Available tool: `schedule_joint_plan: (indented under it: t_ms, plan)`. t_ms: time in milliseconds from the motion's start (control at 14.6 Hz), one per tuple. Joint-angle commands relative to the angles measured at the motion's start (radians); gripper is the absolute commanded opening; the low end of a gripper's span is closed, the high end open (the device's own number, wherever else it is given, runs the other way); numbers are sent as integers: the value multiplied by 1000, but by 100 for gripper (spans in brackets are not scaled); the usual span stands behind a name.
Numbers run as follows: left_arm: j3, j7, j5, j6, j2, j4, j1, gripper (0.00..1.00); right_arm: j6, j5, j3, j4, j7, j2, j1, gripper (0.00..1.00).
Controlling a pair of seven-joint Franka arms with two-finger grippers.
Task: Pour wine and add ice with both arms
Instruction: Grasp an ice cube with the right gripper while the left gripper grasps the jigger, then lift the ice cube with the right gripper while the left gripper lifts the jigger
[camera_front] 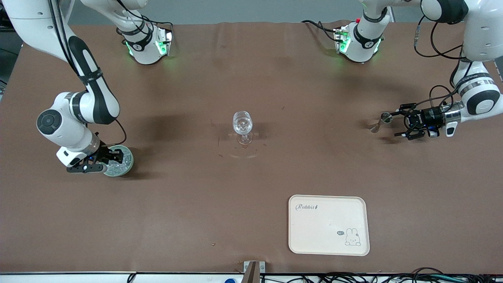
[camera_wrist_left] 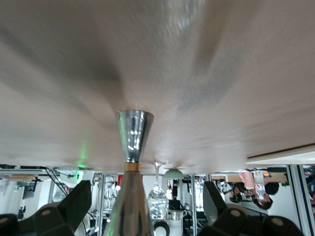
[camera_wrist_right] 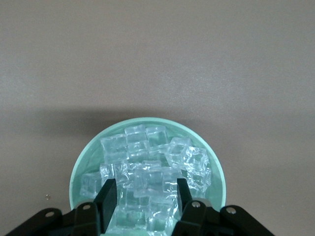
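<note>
My left gripper should grab the silvery jigger by its narrow middle point(camera_wrist_left: 132, 166) next. Then it can pour wine into the stemmed glass point(camera_wrist_left: 157, 199).
The silvery jigger point(camera_front: 383, 120) stands on the table toward the left arm's end. My left gripper point(camera_front: 398, 121) lies low and level beside it, fingers spread. In the left wrist view the jigger point(camera_wrist_left: 133, 142) sits in the wide gap of the left gripper point(camera_wrist_left: 145, 201), and neither finger touches it. The pale-green dish point(camera_front: 130, 157) heaped with clear ice cubes point(camera_front: 118, 167) sits toward the right arm's end. My right gripper point(camera_front: 112, 159) is down in it. In the right wrist view its open fingers point(camera_wrist_right: 106, 196) straddle cubes of the ice point(camera_wrist_right: 147, 179) in the dish point(camera_wrist_right: 81, 167).
A clear stemmed wine glass point(camera_front: 242, 125) stands mid-table between the two arms and also shows in the left wrist view point(camera_wrist_left: 157, 196). A cream rabbit-printed tray point(camera_front: 329, 225) lies nearer the front camera. Both arm bases stand along the table's back edge.
</note>
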Motion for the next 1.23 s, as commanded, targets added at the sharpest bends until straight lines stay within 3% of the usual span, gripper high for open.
schedule_joint_plan:
  t_ms: [0,205,342,616,822,1164]
  plan:
    - [-22,39,-109,27,-5,-63,-12,100,23,-16,4,-10,-5,8,-6,58]
    - [-47,154,-114,58,6,-106,-3,100,22,-16,4,-7,-5,10,-8,58]
    - [-47,165,-114,56,3,-120,-2,100,22,-16,4,-6,-5,10,-9,49]
    - [-45,147,-114,52,1,-116,4,100,23,-16,4,-4,-5,12,-12,48]
    - [-42,145,-114,45,3,-119,13,92,29,-16,4,-4,-5,22,-12,48]
    - [-34,141,-114,-2,4,-116,27,64,43,-16,4,-4,-3,35,-12,44]
